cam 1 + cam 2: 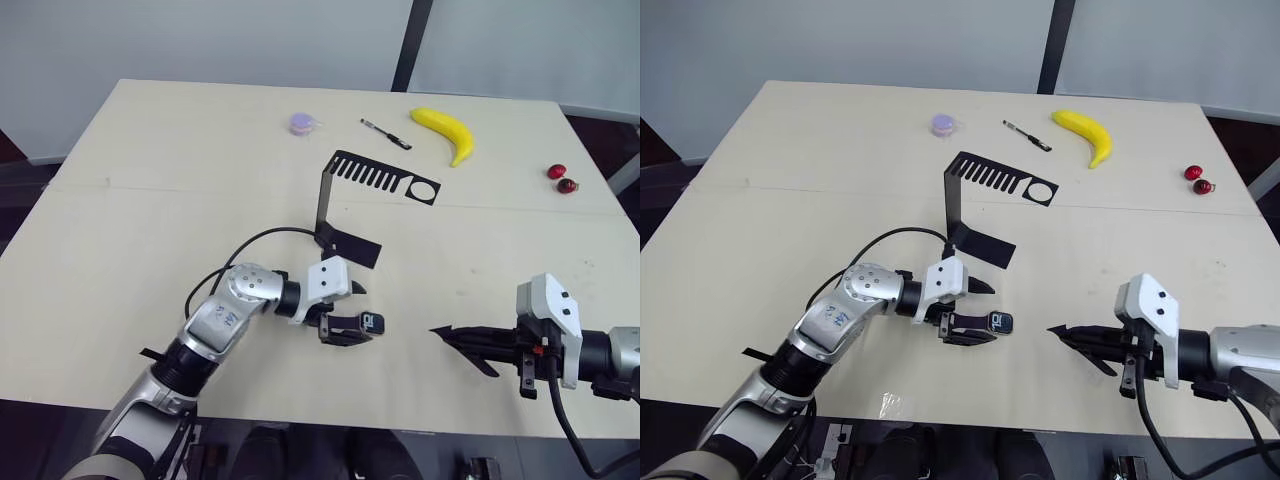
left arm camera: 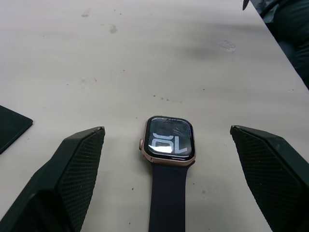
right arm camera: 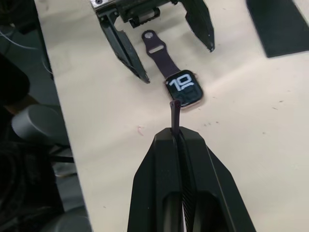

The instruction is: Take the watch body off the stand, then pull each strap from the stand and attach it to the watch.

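Observation:
Next, my left gripper takes hold of the watch body's long side edges, so the watch body's bare end (image 2: 170, 118) stays free for the second strap.
The watch body (image 2: 169, 140) lies flat on the table with its screen up. One dark strap (image 2: 166, 198) is joined to it and runs back toward my left wrist. My left gripper (image 1: 345, 328) stands open, one finger on each side of the watch, touching neither watch nor strap. My right gripper (image 3: 177, 133) is shut on the other strap (image 3: 175, 113). That strap's free end points at the watch's bare side from a short gap away. The black stand (image 1: 325, 200) is upright behind the watch, with nothing on its slotted top arm.
At the far side of the table lie a banana (image 1: 447, 130), a black pen (image 1: 386, 133) and a small purple round thing (image 1: 304, 123). Two small red things (image 1: 562, 178) sit near the right edge. A black cable (image 1: 250, 245) loops over my left forearm.

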Controlling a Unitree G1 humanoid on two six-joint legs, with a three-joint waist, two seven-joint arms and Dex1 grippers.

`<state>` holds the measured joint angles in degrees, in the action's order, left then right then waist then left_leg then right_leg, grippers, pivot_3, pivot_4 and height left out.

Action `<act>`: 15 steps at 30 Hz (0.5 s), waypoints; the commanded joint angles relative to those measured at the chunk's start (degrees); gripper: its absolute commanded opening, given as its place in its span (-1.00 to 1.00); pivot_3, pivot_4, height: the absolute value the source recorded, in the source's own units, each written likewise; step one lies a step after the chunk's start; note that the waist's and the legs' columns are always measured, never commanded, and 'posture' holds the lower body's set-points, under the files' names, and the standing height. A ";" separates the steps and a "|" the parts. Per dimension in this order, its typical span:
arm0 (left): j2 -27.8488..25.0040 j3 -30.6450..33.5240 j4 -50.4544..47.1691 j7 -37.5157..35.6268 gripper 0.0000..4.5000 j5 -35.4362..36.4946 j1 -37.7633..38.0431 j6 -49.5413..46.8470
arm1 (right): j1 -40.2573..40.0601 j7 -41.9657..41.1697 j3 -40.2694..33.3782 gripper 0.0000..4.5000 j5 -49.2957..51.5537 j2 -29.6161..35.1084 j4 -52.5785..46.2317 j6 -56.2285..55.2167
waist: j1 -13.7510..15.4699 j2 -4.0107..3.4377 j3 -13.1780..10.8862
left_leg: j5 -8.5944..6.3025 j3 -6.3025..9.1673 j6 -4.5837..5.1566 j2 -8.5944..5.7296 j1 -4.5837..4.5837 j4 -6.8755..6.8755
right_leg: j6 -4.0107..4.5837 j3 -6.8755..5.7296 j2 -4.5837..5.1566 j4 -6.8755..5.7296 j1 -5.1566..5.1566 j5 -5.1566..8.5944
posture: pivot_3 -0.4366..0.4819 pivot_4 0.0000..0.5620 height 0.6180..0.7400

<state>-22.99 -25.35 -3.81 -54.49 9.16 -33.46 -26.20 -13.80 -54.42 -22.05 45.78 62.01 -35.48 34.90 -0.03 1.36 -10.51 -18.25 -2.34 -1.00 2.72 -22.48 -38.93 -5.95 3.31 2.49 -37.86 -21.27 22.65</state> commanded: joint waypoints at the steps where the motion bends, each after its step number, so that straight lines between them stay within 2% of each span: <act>1: 1.34 -1.05 0.61 0.76 0.99 -1.74 -0.32 1.13 | -0.07 -1.47 0.66 -1.00 -2.18 -1.43 -0.21 -1.81 | -0.01 0.00 0.00 | 0.00 0.00 0.00 0.01 -0.01 -0.01 | 0.00 0.00 -0.01 0.00 0.00 0.00 | -0.05 -0.47 1.00; 11: 3.45 -2.38 3.75 0.88 0.99 -5.29 -0.37 3.01 | -0.19 -1.49 1.29 -1.00 -4.30 -3.40 -0.70 -1.51 | 0.02 0.00 0.00 | 0.00 0.00 0.00 0.00 0.01 -0.03 | 0.00 0.00 0.01 -0.06 0.00 0.00 | -0.05 -0.47 1.00; 14: 3.81 -2.17 3.78 -0.27 0.64 -4.87 -0.06 3.41 | -0.21 -1.19 1.35 -1.00 -4.63 -3.87 -1.03 -1.35 | 0.00 0.00 0.00 | 0.00 0.00 0.00 0.00 0.02 -0.04 | 0.00 -0.01 0.01 -0.08 0.00 0.00 | -0.05 -0.47 1.00; 15: 3.81 -2.12 3.58 -0.49 0.44 -4.79 -0.01 3.30 | -0.19 -1.05 1.32 -1.00 -4.63 -4.04 -1.15 -1.24 | -0.02 0.00 0.00 | 0.00 0.00 0.00 0.00 0.02 -0.04 | 0.00 -0.01 0.00 -0.08 0.00 0.00 | -0.05 -0.47 1.00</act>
<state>-19.51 -27.48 0.96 -54.38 4.04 -33.46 -23.63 -14.02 -55.07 -20.37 41.41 58.26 -35.33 33.83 -0.05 1.36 -10.51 -18.25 -2.35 -1.00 2.72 -22.46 -38.97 -5.95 3.30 2.49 -37.94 -21.27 22.65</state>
